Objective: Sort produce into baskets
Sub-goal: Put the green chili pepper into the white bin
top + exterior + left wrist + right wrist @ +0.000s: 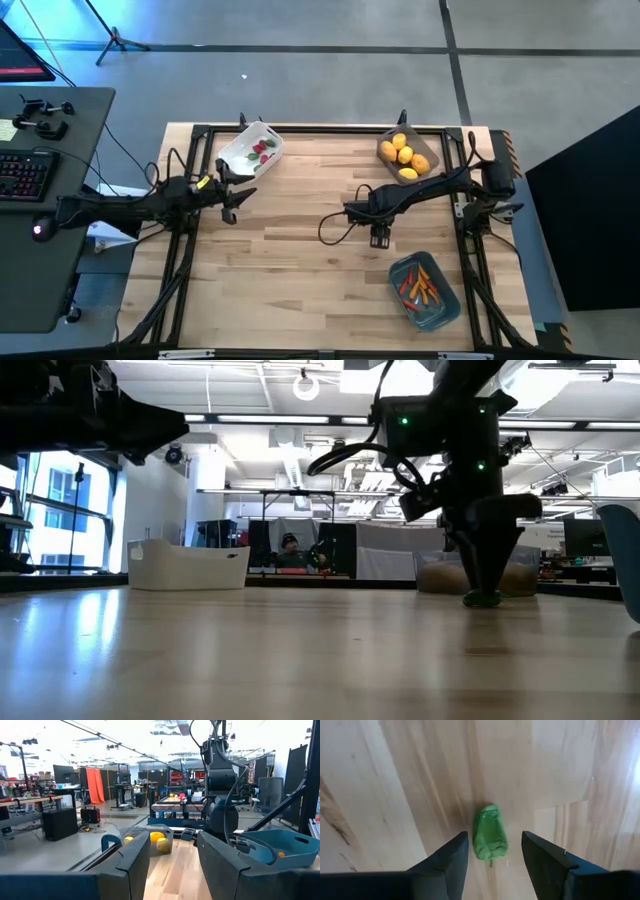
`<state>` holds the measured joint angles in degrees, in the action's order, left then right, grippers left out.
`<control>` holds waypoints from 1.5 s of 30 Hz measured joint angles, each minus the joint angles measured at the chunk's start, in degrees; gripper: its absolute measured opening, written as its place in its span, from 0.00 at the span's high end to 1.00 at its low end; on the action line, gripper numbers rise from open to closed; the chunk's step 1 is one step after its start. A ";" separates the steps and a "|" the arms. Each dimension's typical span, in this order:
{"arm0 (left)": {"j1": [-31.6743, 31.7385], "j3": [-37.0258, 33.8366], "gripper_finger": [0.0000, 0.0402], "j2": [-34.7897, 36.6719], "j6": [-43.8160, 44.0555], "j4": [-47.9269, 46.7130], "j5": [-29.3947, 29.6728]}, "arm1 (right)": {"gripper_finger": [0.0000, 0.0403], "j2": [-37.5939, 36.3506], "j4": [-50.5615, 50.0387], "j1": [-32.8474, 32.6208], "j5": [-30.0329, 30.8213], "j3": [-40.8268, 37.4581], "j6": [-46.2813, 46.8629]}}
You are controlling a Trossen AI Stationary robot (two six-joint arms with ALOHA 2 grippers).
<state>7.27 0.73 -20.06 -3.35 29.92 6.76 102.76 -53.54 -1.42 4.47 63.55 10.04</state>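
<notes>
I should close my right gripper on the green piece now. My fingers reach down on either side of its wide end (490,845), close to the wood.
A small green piece of produce (490,837) lies on the wooden table; it also shows in the low view (483,599). My right gripper (492,855) points down over it at the table's middle right (380,238), open, one finger on either side and not touching it. My left gripper (232,205) is open and empty, held level above the table near the white basket (252,150), which holds red and green pieces. The translucent grey basket (408,155) holds yellow fruits. The blue-teal basket (425,290) holds thin orange and red pieces.
Bare wood lies between the three baskets. A desk with a keyboard (25,175) stands beyond the table's left edge. In the low view a person (290,550) sits in the room far behind the table.
</notes>
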 joint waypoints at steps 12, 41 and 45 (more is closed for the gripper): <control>0.02 -0.02 0.62 4.75 0.08 -7.97 0.04 | 0.74 0.02 0.13 0.68 -1.69 0.00 -2.90; 0.02 -0.04 0.62 4.75 0.25 -8.94 4.38 | 1.00 0.02 22.86 0.68 -4.84 3.87 -5.66; 0.02 -0.04 0.62 4.75 1.35 -9.01 4.35 | 1.00 0.02 36.96 0.77 -5.88 3.87 -5.81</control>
<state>7.29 0.69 -15.31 -2.00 20.91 11.11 102.78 -16.58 -0.64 -1.40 67.42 4.24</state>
